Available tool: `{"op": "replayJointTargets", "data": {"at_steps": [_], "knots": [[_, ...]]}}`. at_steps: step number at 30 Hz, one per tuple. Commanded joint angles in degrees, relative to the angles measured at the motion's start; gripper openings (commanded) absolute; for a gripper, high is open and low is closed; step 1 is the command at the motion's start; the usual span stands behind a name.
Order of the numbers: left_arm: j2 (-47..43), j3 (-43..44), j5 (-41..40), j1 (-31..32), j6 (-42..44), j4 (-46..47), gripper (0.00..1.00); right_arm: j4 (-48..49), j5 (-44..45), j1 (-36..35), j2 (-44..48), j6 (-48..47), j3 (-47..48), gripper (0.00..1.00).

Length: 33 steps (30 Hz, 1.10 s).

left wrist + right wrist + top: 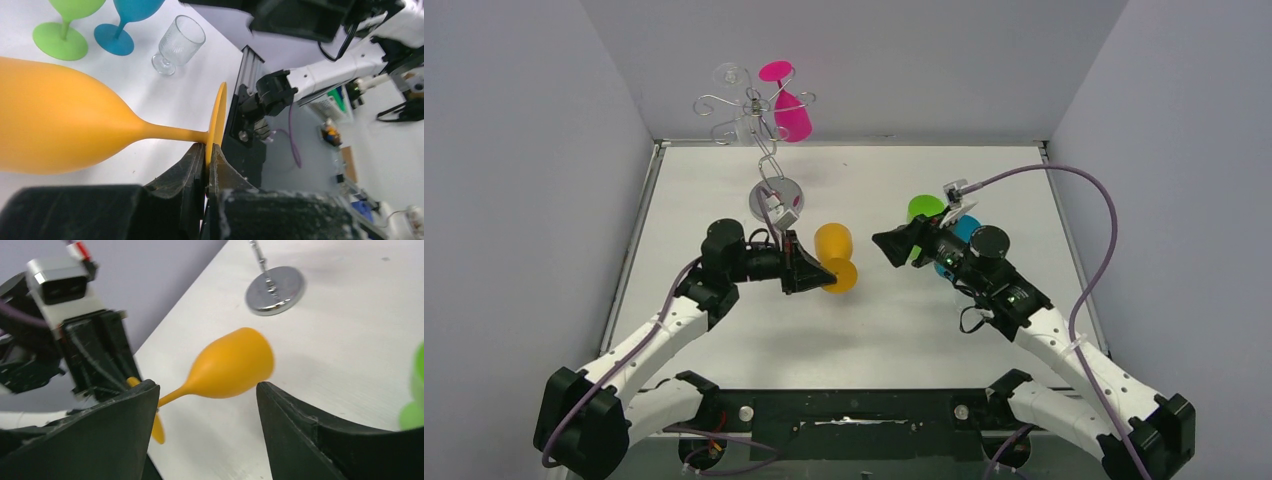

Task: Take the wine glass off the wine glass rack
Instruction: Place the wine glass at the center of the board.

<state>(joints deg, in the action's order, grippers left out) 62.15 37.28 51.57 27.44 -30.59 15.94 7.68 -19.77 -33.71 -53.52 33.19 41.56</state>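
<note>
I next need my right gripper to grab the orange wine glass by its bowl rim [835, 229] [265, 356], so the glass's foot stays free to set it upright.
An orange wine glass [834, 245] lies on its side above the table, bowl toward the rack. My left gripper [819, 272] is shut on the rim of its round foot [218, 117], the thin disc pinched between the two black fingers [190, 170]. My right gripper [879, 243] is open and faces the orange bowl [232, 365] from the right without touching it. The wine glass rack [764, 150] stands behind on its shiny round base [776, 197]. A pink wine glass [792, 115] hangs upside down from its scroll arms.
A green glass [922, 208] and a blue glass [964, 228] stand upright under the right arm. A small clear glass [177, 42] stands beside them. Grey walls close the table at the left, back and right.
</note>
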Motion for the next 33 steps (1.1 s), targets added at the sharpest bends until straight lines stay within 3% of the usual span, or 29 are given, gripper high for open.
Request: {"op": "replayJointTargets", "data": {"at_steps": [1, 7, 12, 14, 17, 20, 24, 27, 33], "knots": [[-1.9, 0.7, 2.3, -0.3, 11.8, -6.9, 0.00, -6.7, 17.9, 0.9, 3.3, -5.1, 3.4, 0.75], [-2.4, -3.7, 14.9, -2.8, 15.8, 1.8, 0.00, -8.4, 27.2, 1.3, 7.3, -3.2, 1.9, 0.78], [-4.1, -3.3, 18.9, -5.6, 28.2, -2.4, 0.00, -16.1, 42.6, 2.0, 9.0, 6.4, 0.9, 0.87], [-5.2, -3.1, 19.0, -6.4, 34.7, -5.9, 0.00, -19.5, 43.9, 3.4, 9.0, 8.7, 1.3, 0.88], [-7.2, -2.7, 17.5, -7.2, 45.2, -12.7, 0.00, -17.4, 35.3, 5.5, 9.1, 6.8, 1.6, 0.89], [-9.6, -3.0, 19.6, -7.3, 52.5, -16.0, 0.00, -9.5, 21.0, 6.4, 8.0, 4.4, 1.5, 0.89], [-10.7, -4.1, 22.3, -7.4, 53.4, -13.7, 0.00, -3.9, 0.9, 6.8, 1.5, 1.1, 5.6, 0.89], [-10.7, -2.6, 23.0, -7.2, 55.9, -16.6, 0.00, -8.2, -11.7, 7.1, -5.4, -1.4, 11.6, 0.87], [-10.6, 0.1, 27.7, -7.1, 59.3, -22.9, 0.00, -20.1, -25.3, 7.9, -18.6, -5.4, 26.5, 0.83]]}}
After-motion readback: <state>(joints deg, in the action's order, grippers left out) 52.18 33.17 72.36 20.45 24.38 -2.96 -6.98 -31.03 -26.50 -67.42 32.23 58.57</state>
